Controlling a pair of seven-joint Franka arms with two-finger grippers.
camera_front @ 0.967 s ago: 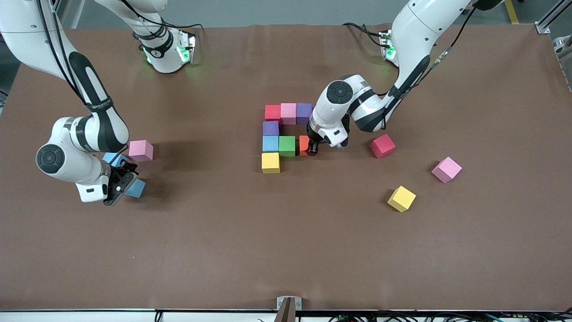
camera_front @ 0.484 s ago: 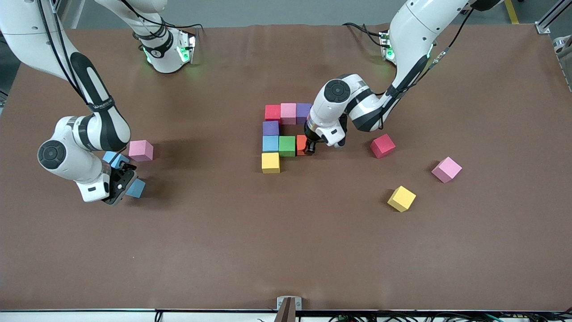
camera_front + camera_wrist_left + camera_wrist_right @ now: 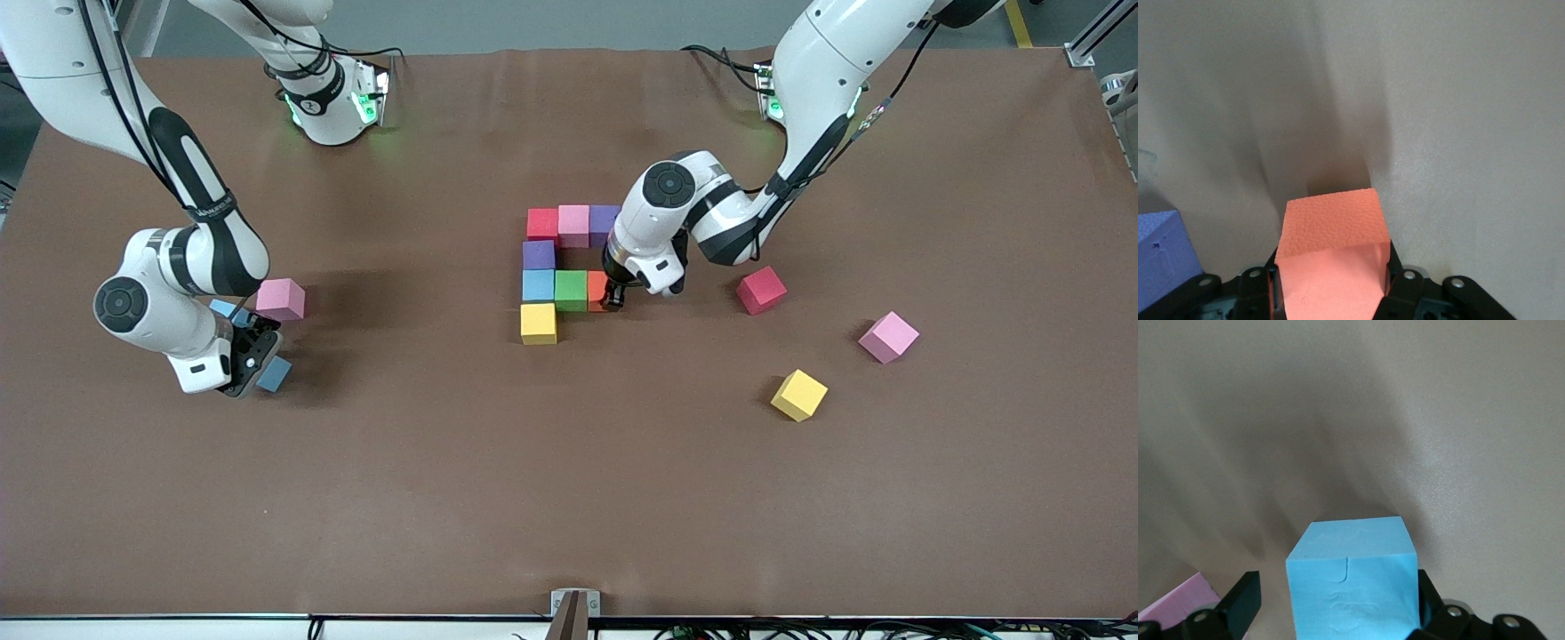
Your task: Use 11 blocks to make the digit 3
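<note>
My right gripper closes next, since the fingers stand on either side of the blue block. Closing now would catch the blue block.
Several blocks form a partial figure mid-table: red (image 3: pixel 542 222), pink (image 3: pixel 573 224) and purple (image 3: pixel 605 220) in a row, then purple (image 3: pixel 538 255), blue (image 3: pixel 538 285), green (image 3: pixel 571 290) and yellow (image 3: pixel 538 323). My left gripper (image 3: pixel 612 298) is shut on an orange block (image 3: pixel 599 287) (image 3: pixel 1331 223) right beside the green one. My right gripper (image 3: pixel 252 357) stands open around a loose blue block (image 3: pixel 274 375) (image 3: pixel 1351 563) at the right arm's end. One finger (image 3: pixel 1245 603) stands off from that block.
Loose blocks lie toward the left arm's end: red (image 3: pixel 761 290), pink (image 3: pixel 887 337), yellow (image 3: pixel 798 395). Beside the right gripper sit a pink block (image 3: pixel 280 299) and a second blue one (image 3: pixel 227 310), half hidden by the arm.
The left gripper carried the orange block a little closer to the green one. The right gripper shifted over the loose blue block, which was nudged slightly to the right.
</note>
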